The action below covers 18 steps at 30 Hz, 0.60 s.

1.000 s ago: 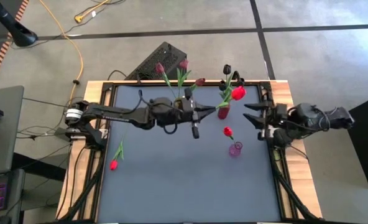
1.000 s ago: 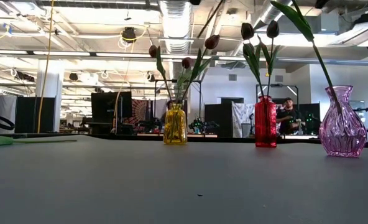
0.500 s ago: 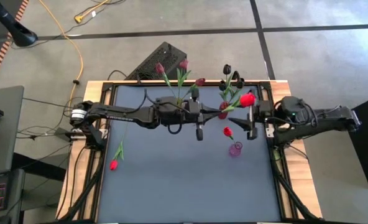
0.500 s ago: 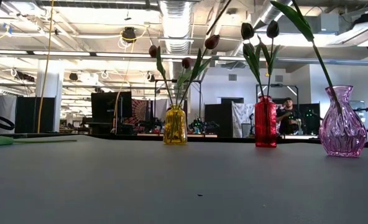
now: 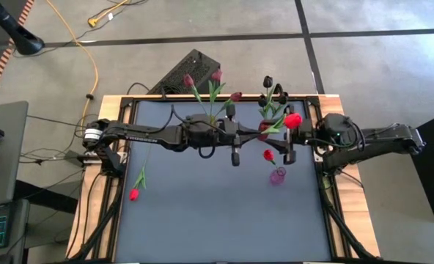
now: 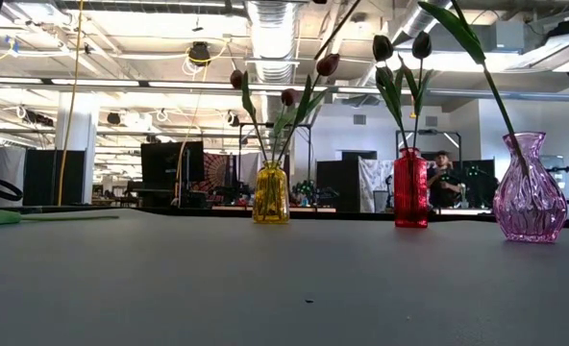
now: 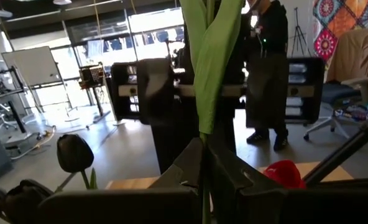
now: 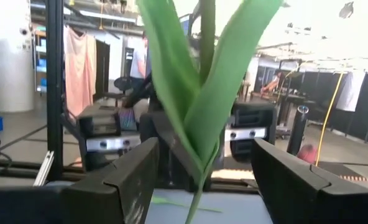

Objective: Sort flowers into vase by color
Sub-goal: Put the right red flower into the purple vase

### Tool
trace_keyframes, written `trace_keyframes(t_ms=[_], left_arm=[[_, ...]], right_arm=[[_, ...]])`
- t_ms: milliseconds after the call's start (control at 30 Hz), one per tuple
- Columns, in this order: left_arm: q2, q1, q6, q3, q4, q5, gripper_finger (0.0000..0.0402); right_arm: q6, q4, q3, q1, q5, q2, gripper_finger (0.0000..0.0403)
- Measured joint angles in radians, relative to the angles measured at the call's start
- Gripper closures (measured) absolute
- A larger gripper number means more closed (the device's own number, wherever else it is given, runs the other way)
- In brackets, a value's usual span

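Observation:
My right gripper needs to take the red tulip by its stem next, just below the tulip's leaves. Then the tulip can be sorted into the purple vase [image 5: 277, 176].
My left gripper [image 5: 239, 133] [image 7: 206, 177] is shut on a red tulip whose head [image 5: 292, 119] is raised over the table's far right. My right gripper [image 5: 289, 141] [image 8: 199, 186] is open; its fingers stand on either side of that tulip's green leaves [image 8: 196, 93] without touching them. The yellow vase [image 6: 271, 192] holds maroon tulips [image 5: 202, 82]. The red vase [image 6: 410, 188] holds black tulips [image 5: 267, 81]. The purple vase [image 5: 277, 176] holds one red tulip [image 5: 268, 155]. Another red tulip [image 5: 135, 192] lies flat on the mat at the left. My left gripper pinches the red tulip's stem [image 7: 204, 149] between its two shut fingers, just below the leaves. The fingers come from the table's left and lie across the stem. The tulip is lifted clear of the table, its leaves and head beyond the fingers.
The three vases stand close together under and beside both grippers at the table's far middle. The mat's near half [image 5: 217, 220] is bare. A black box [image 5: 188, 73] and cables lie on the floor beyond the far edge.
My left gripper has carried the red tulip a little toward the table's right edge. My right gripper has come toward the table's left, up to the tulip, so that its open fingers now stand on either side of the leaves.

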Motion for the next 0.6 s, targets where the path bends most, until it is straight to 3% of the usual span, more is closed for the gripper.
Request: trace_keyframes(t_ms=[300, 600], left_arm=[[0.000, 0.000, 0.009, 0.000, -0.004, -0.009, 0.0401], [0.000, 0.000, 0.016, 0.000, -0.003, -0.009, 0.0401]], right_arm=[[-0.003, 0.015, 0.000, 0.000, 0.000, 0.007, 0.0163], [-0.052, 0.024, 0.000, -0.001, 0.014, 0.020, 0.0292]])
